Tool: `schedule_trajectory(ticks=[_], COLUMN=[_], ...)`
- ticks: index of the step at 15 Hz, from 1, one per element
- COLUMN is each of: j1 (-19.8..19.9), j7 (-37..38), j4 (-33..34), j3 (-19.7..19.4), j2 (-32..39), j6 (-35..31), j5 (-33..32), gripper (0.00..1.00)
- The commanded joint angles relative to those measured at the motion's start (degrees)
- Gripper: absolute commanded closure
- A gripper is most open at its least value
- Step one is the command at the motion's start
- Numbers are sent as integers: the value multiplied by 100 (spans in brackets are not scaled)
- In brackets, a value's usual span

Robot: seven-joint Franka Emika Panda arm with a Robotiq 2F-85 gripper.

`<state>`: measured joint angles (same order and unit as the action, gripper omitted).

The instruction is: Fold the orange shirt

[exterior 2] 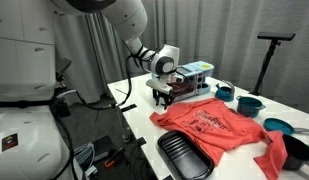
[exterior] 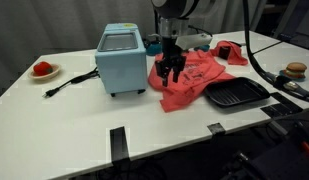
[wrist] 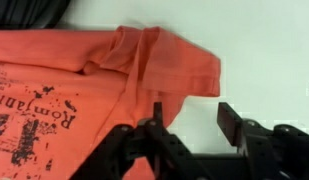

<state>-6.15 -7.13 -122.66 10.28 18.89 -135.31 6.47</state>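
My gripper grabs the shirt by its sleeve edge next, to fold its sleeve over the body of the orange shirt (exterior: 190,78).
The orange shirt (exterior: 190,78) with dark print lies spread on the white table (exterior: 84,110), and it shows in both exterior views (exterior 2: 212,125). My gripper (exterior: 171,68) hangs over the shirt's edge nearest the blue box, and it also shows in an exterior view (exterior 2: 163,95). In the wrist view the gripper (wrist: 189,125) is open: one finger lies over the shirt's sleeve edge (wrist: 144,60), the other over bare table. Nothing is held between the fingers.
A light blue box appliance (exterior: 122,60) stands beside the shirt, with a black cord (exterior: 69,82). A black tray (exterior: 235,94) lies beside the shirt. A red cloth (exterior: 230,50), a small plate with a red item (exterior: 43,70), and teal bowls (exterior 2: 250,104) are on the table.
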Motion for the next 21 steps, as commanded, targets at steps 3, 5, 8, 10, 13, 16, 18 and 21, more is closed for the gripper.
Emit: schedule_trajectory(ticks=[3,5,8,10,13,16,18,21], j1=[-166,-200,-250,-278,-290,-287,-299,-345], j7=[25,52,125,171,192,195,227,332], j4=[-208,-217,-148,-131,-132,-104,-88,-97], j3=[-21,-42,-68,-79,-78,-61,-69,-118], j2=[162,329,612,712,747,746,716,632], j6=[6,-25,-43,-58,-108,-73,-66,-99], j5=[-206,-277,-452,-554,-664,-669,-697,-812], gripper=[0,0,0,0,0,32,49,71])
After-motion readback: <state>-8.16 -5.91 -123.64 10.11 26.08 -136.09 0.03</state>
